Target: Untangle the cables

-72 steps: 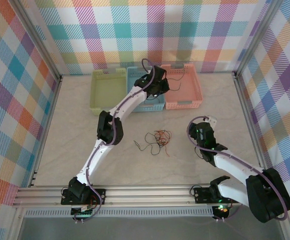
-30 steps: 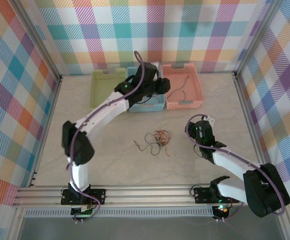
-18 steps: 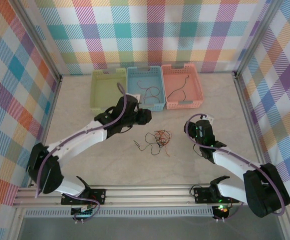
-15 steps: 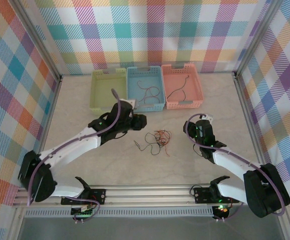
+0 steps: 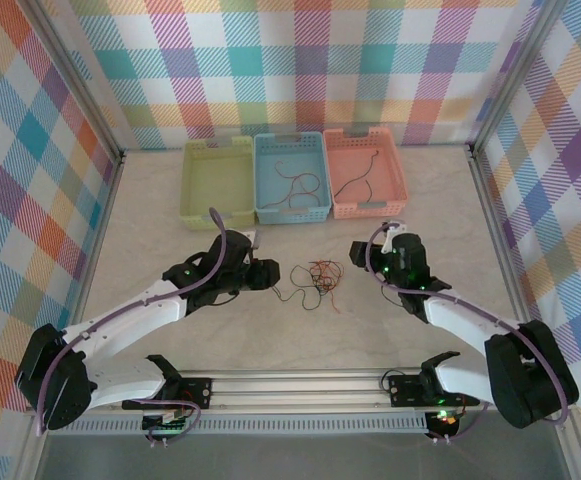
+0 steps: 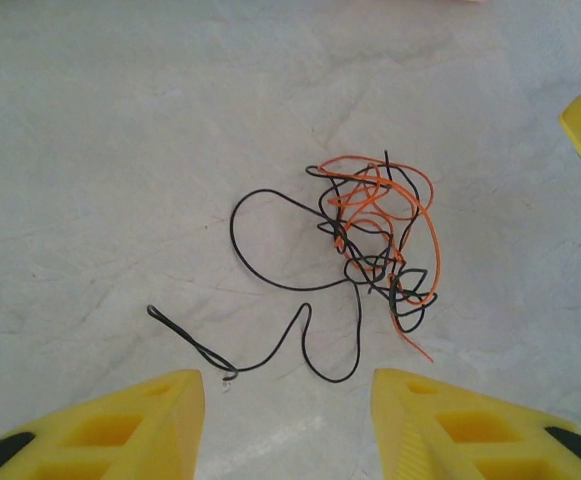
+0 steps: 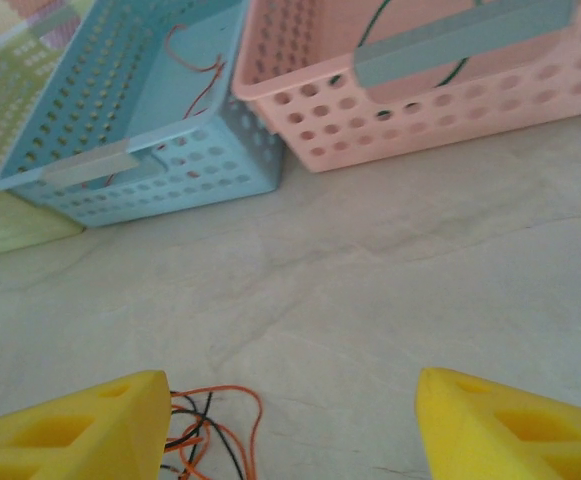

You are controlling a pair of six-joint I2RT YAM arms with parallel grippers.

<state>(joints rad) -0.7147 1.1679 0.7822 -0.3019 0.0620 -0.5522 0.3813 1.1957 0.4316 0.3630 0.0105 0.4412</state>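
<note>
The left gripper should grab the black piece of cable near its loose trailing end, clear of the tangle, and pull it free to untangle the cables.
The cables [image 5: 316,279] lie as a small tangle of orange and black wires mid-table, with one black strand [image 6: 270,280] trailing out to a loose end. In the left wrist view the tangle [image 6: 375,235] lies ahead of my left gripper [image 6: 288,400], which is open with only bare table between its yellow fingers. From above, the left gripper [image 5: 266,276] sits just left of the tangle and the right gripper [image 5: 362,258] just to its right. The right gripper [image 7: 290,410] is open and empty, with the tangle's edge [image 7: 215,425] by its left finger.
Three baskets stand in a row at the back: green [image 5: 217,221], blue [image 5: 292,215] holding a red wire [image 5: 295,186], pink [image 5: 370,209] holding a dark green wire [image 5: 358,180]. The blue basket [image 7: 160,190] and the pink basket [image 7: 420,110] stand close ahead of the right gripper. Plaid walls enclose the table.
My left arm swung back from over the blue basket, where a red wire now lies, and came down left of the tangle. My right gripper shifted left toward the tangle.
</note>
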